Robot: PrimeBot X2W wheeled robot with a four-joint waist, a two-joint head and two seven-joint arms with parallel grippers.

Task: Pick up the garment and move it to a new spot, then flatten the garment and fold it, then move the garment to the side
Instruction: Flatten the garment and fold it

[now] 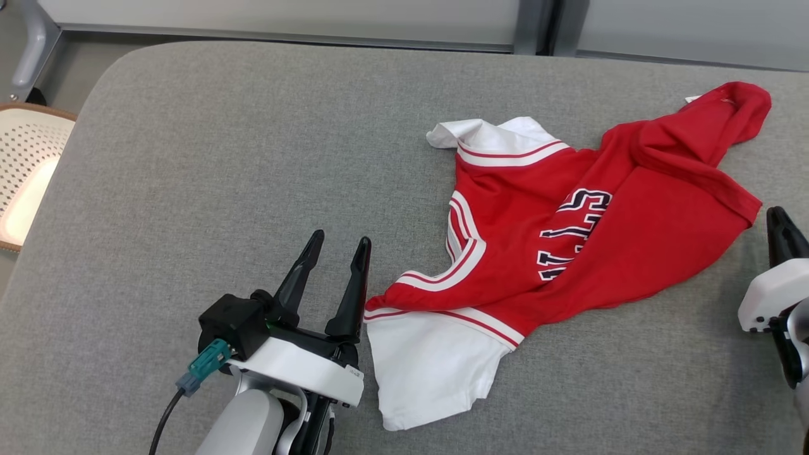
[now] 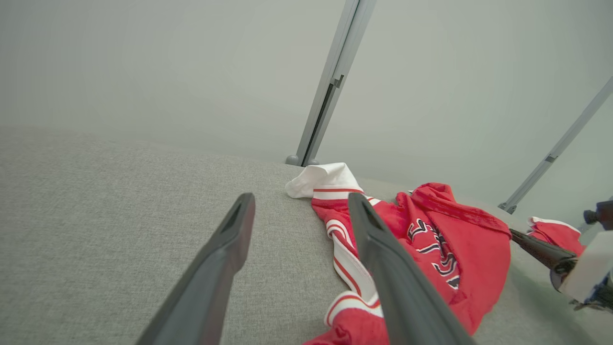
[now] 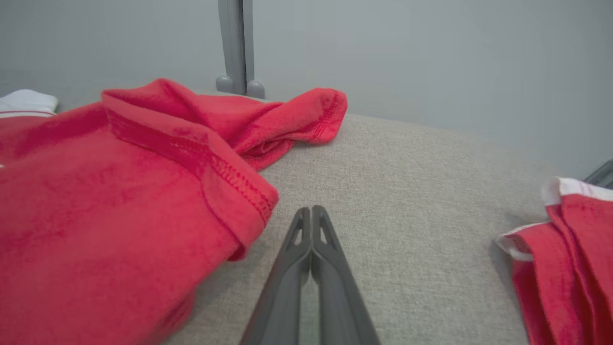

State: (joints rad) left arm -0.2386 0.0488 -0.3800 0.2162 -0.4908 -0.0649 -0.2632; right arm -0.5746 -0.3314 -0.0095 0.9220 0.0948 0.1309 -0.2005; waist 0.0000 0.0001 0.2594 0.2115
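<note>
The jersey lies slack and crumpled (image 1: pixel 531 242), so I should next use my left gripper to pinch the edge of its near white sleeve (image 1: pixel 377 371).
A red garment (image 1: pixel 569 234) with white sleeves and dark lettering lies crumpled on the right half of the grey padded table (image 1: pixel 221 158). My left gripper (image 1: pixel 340 239) is open just left of the garment's near white sleeve, with nothing between its fingers. In the left wrist view, its right finger (image 2: pixel 383 249) stands in front of the garment (image 2: pixel 445 239). My right gripper (image 1: pixel 777 218) is at the head view's right edge, beside the garment's red hem. In the right wrist view it (image 3: pixel 311 209) is shut on nothing, just off the hem corner of the garment (image 3: pixel 96 191).
A second red and white cloth (image 3: pixel 565 249) lies to the right of my right gripper. A white perforated basket (image 1: pixel 25 170) stands off the table's left edge. Grey frame posts (image 1: pixel 534 25) rise behind the table, whose left half is bare fabric.
</note>
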